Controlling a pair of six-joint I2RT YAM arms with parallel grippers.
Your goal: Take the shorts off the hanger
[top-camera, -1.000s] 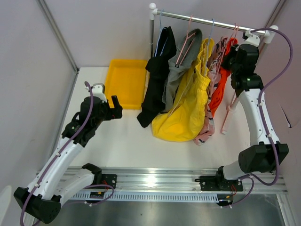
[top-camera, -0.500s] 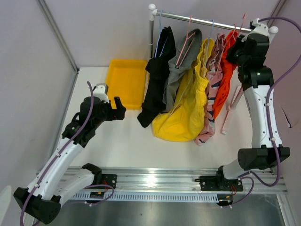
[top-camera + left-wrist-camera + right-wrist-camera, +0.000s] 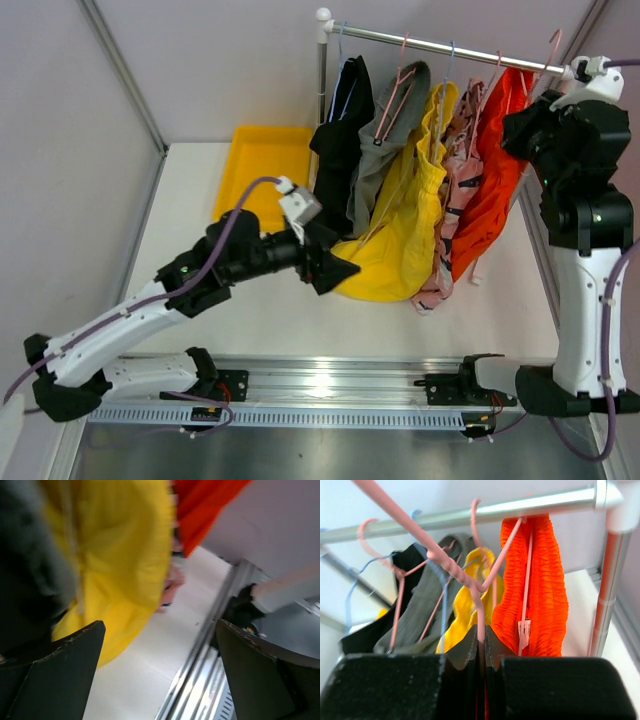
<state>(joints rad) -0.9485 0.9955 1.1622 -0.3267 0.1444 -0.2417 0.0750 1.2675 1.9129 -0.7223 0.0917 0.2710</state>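
Observation:
My left gripper grabs the loose hem (image 3: 468, 256) (image 3: 201, 524) next, away from the pink hanger's neck, to pull off the orange-red shorts.
Four shorts hang in a row on the rack rail (image 3: 440, 45): black (image 3: 338, 140), grey (image 3: 385, 140), bright yellow (image 3: 400, 235) and pink patterned (image 3: 455, 185); the orange-red (image 3: 495, 175) pair is lifted off it. My right gripper (image 3: 528, 100) (image 3: 481, 635) is shut on one shoulder wire of a pink hanger (image 3: 470, 577) that carries the orange-red shorts (image 3: 540, 590). Its hook (image 3: 555, 40) stands above the rail at the right end. My left gripper (image 3: 335, 270) (image 3: 160, 670) is open and holds nothing, low beside the hem of the yellow shorts (image 3: 115, 555).
A yellow tray (image 3: 262, 175) lies on the table at the back left. The rack's upright posts (image 3: 322, 70) (image 3: 606, 595) stand at either end of the rail. The metal base rail (image 3: 330, 385) runs along the near edge.
My left arm has swung right from beside the tray to under the black and yellow shorts. My right arm has risen and shifted right, carrying the hanger and the orange-red shorts up.

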